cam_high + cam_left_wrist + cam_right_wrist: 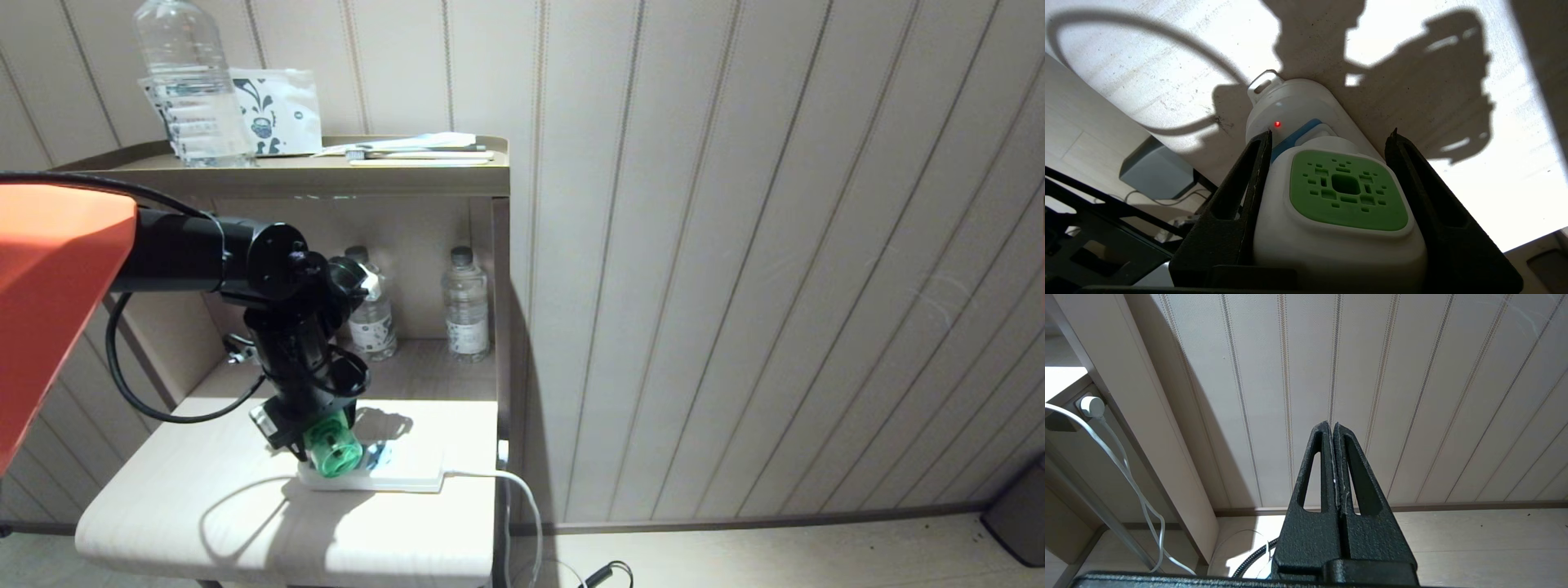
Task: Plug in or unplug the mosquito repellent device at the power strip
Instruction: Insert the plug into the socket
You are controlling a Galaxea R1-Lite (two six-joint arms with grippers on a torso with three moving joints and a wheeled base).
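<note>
I should open my left gripper now: the device's white head (1339, 250) has its back against the socket, so the mosquito repellent device would stay in the power strip (1295, 105).
The mosquito repellent device (1347, 192), a white head with a green vented face, sits between my left gripper's (1331, 132) black fingers, which are shut on its sides. Its back is against the white power strip (1290, 106), where a red light glows beside a blue-tinted socket. In the head view the device's green bottle (335, 453) sticks out below my left gripper (314, 433), over the left end of the power strip (400, 475) on the pale table. The prongs are hidden. My right gripper (1331, 424) is shut and empty, away from the table well above the floor, facing the panelled wall.
Two small water bottles (467, 306) (371, 314) stand at the back of the shelf niche. A large bottle (192, 82) and papers sit on the top shelf. The strip's white cable (522, 498) drops over the table's right edge. A grey bin (1016, 514) stands at far right.
</note>
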